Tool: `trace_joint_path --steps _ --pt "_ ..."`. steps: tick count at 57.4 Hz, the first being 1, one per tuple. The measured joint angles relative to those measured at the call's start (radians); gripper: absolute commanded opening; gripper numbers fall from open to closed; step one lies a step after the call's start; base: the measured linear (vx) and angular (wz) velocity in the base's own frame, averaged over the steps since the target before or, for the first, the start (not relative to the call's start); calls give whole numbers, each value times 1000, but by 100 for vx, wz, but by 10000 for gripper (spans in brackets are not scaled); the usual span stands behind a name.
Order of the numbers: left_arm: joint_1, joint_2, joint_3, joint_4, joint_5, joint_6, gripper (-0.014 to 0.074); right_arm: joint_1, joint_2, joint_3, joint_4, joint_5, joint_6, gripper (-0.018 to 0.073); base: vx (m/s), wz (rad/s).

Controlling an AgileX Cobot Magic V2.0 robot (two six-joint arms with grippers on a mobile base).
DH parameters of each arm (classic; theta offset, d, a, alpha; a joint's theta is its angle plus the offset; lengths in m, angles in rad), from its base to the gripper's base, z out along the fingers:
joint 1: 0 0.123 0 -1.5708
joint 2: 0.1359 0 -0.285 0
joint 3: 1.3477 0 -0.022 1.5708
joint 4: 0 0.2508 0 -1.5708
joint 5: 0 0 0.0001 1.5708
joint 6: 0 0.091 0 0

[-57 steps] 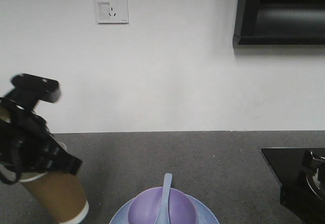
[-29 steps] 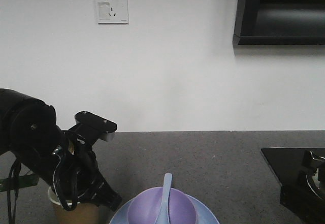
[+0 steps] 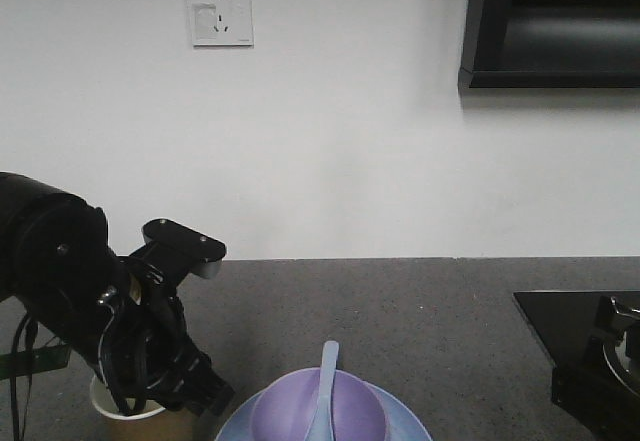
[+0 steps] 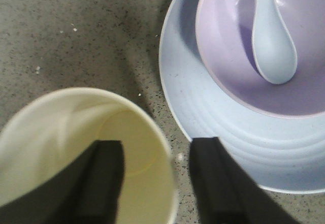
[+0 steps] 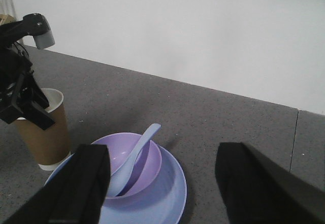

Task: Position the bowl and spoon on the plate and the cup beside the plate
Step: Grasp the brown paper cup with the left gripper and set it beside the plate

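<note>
My left gripper should next lift away from the paper cup's rim (image 4: pixel 150 120), because the cup already stands beside the plate (image 4: pixel 233 132).
The brown paper cup (image 5: pixel 44 132) stands upright on the counter just left of the pale blue plate (image 5: pixel 170 183), its cream inside showing (image 4: pixel 66 132). My left gripper (image 4: pixel 157 183) is open and straddles the cup's right rim, with one finger (image 4: pixel 104 178) inside and the other finger (image 4: pixel 218 183) outside, both clear of the wall. In the front view the left gripper (image 3: pixel 170 391) hides most of the cup (image 3: pixel 110 409). The purple bowl (image 5: pixel 152 158) sits on the plate with the pale spoon (image 5: pixel 133 153) leaning in it. My right gripper (image 5: pixel 162 183) hovers open, near the plate.
The grey speckled counter (image 3: pixel 420 301) runs back to a white wall with a socket (image 3: pixel 219 11). A black panel (image 3: pixel 570 311) and dark hardware (image 3: pixel 600 381) lie at the right edge. A dark cabinet (image 3: pixel 550 21) hangs top right.
A second ago the cup hung tilted in the left gripper at far left. It has come down beside the plate, and the gripper now sits slightly higher over its rim.
</note>
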Motion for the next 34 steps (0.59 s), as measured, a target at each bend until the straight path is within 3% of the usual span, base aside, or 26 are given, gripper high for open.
trace_joint_path --steps 17,24,34 --pt "0 -156 0 51 -21 -11 520 0 0 0 0 1 0 514 0 0" --pt "0 -269 0 153 -60 -59 462 0 0 0 0 1 0 514 0 0" --pt "0 -446 0 333 -106 -127 312 0 0 0 0 2 0 514 0 0"
